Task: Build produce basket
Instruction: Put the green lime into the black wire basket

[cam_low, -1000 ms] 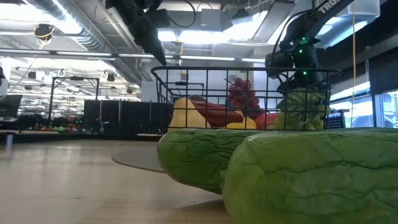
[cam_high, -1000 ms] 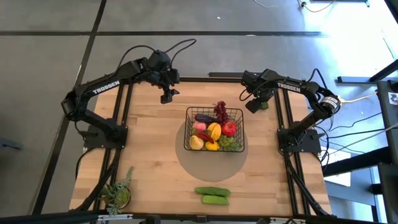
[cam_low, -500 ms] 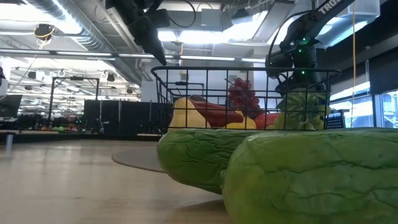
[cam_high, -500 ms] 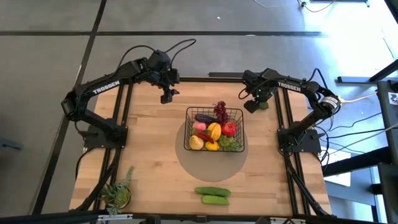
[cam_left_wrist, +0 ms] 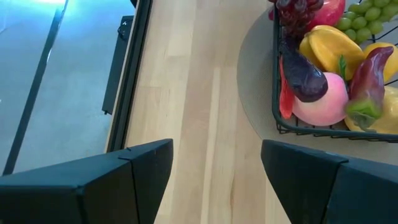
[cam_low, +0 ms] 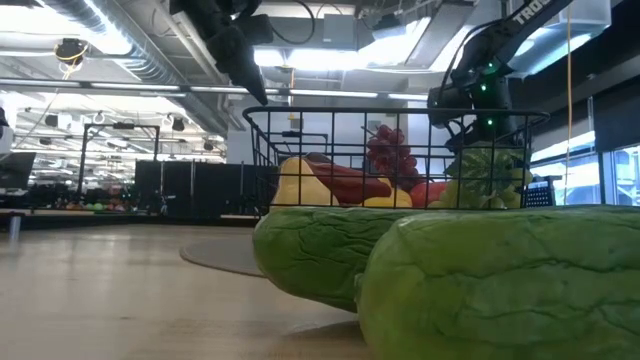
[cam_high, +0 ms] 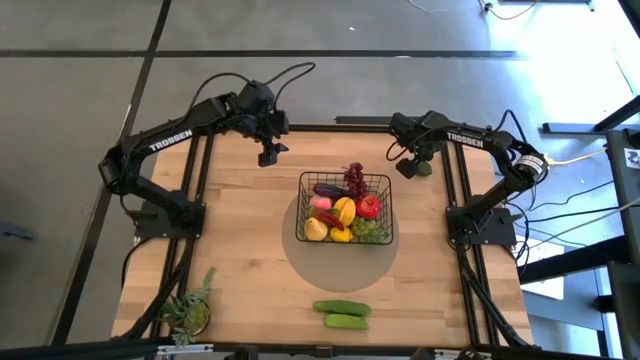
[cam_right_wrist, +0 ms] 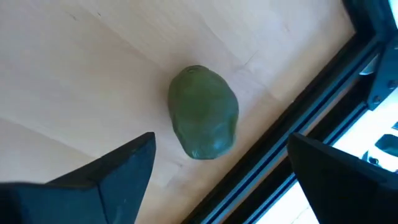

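Next, the right gripper grabs the green fruit around its rounded body (cam_high: 423, 169) (cam_right_wrist: 203, 112) to add it to the produce in the wire basket.
The black wire basket (cam_high: 303, 205) stands on a grey round mat at the table's middle, holding purple grapes, an eggplant, a peach, a star fruit, an apple, green grapes and yellow fruit. Two cucumbers (cam_high: 342, 314) lie side by side near the near edge. A round green fruit (cam_high: 425, 169) (cam_right_wrist: 203, 112) lies on the wood by the far right corner. My right gripper (cam_high: 409, 168) (cam_right_wrist: 217, 180) hovers open just left of it, its fingers standing apart on either side in the wrist view. My left gripper (cam_high: 268, 157) (cam_left_wrist: 214, 180) hangs open above the table, far-left of the basket.
A small spiky potted plant (cam_high: 190, 312) stands at the near left corner. The black frame rail (cam_right_wrist: 292, 143) runs close to the right of the green fruit. Bare wood lies between the basket and the cucumbers and on the table's left half.
My right gripper has edged slightly toward the table's right, closer to the green fruit, staying open. The left arm and all produce have kept still.
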Available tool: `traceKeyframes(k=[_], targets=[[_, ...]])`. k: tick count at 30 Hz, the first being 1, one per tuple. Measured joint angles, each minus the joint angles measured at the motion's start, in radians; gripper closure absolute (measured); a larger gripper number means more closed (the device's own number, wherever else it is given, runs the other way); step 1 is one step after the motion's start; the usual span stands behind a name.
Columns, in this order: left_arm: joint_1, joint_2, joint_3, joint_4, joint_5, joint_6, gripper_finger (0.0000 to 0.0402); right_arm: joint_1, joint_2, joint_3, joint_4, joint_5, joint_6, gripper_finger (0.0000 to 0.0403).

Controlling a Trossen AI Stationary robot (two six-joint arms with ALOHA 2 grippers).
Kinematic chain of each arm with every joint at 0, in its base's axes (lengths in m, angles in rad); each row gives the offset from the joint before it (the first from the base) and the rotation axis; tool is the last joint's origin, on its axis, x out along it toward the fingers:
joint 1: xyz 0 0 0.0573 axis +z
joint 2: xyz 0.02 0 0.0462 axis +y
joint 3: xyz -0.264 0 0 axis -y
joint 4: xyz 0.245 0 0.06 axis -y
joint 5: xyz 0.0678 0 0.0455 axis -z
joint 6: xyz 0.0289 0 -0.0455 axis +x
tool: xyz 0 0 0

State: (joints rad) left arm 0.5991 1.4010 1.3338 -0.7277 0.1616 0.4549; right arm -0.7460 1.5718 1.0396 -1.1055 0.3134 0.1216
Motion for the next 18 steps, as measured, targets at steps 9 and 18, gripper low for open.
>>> traceKeyframes(k=[9, 18], targets=[[0.000, 0.000, 0.000, 0.003, 0.000, 0.000, 0.0168, -0.004, 0.000, -0.112, 0.135, -0.026, -0.036, 0.0048], [0.000, 0.000, 0.000, 0.005, 0.000, 0.000, 0.0168, -0.037, 0.000, -0.195, 0.281, -0.046, -0.073, 0.0048]])
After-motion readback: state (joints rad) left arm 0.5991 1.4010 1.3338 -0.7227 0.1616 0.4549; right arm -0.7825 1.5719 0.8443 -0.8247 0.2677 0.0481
